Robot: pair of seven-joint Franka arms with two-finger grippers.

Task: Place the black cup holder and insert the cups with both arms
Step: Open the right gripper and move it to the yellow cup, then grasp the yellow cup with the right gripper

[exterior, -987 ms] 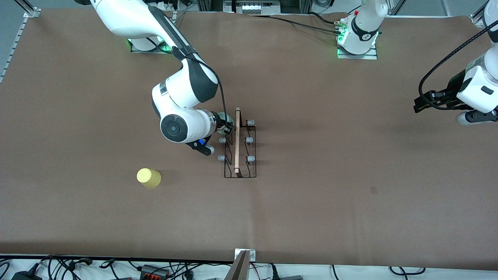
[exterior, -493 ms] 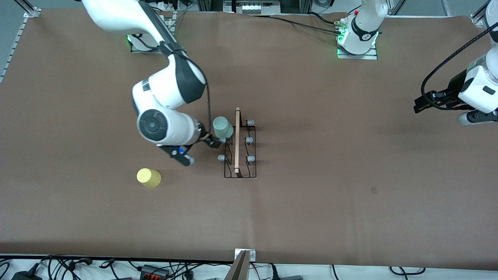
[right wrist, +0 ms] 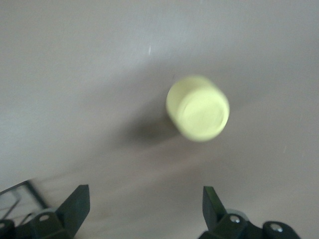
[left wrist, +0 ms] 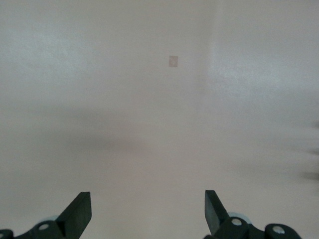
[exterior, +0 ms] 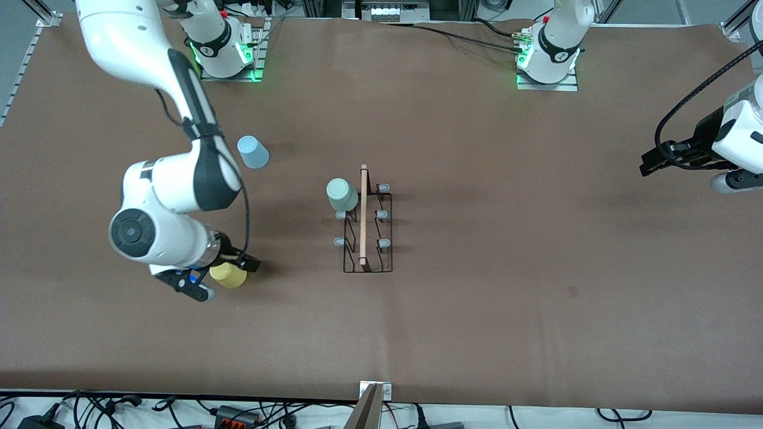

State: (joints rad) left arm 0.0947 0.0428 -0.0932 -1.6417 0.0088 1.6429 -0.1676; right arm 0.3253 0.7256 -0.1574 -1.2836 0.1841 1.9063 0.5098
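Note:
The right gripper grabs the yellow cup's side near its closed base next, to fit the yellow cup (exterior: 229, 275) onto the black cup holder (exterior: 368, 226).
The black cup holder (exterior: 368, 226) stands mid-table, its wooden rod on top. A pale mint cup (exterior: 341, 195) sits upside down on one of its pegs, on the side toward the right arm's end. A yellow cup (exterior: 229, 275) (right wrist: 198, 107) stands upside down on the table, and a light blue cup (exterior: 253, 152) stands farther from the front camera. My right gripper (exterior: 246, 263) (right wrist: 144, 204) hangs open and empty over the table just beside the yellow cup. My left gripper (exterior: 653, 162) (left wrist: 147, 209) waits open over bare table at the left arm's end.
Brown table covering (exterior: 477, 310) spreads all round the holder. The right wrist view catches a corner of the holder's wire frame (right wrist: 15, 194). A small dark patch (exterior: 573, 291) marks the covering. Cables lie off the table's front edge (exterior: 238, 411).
My right gripper has let go of the mint cup, left on its peg, and swung away to the yellow cup. The blue cup has come into view. The left arm barely shifted.

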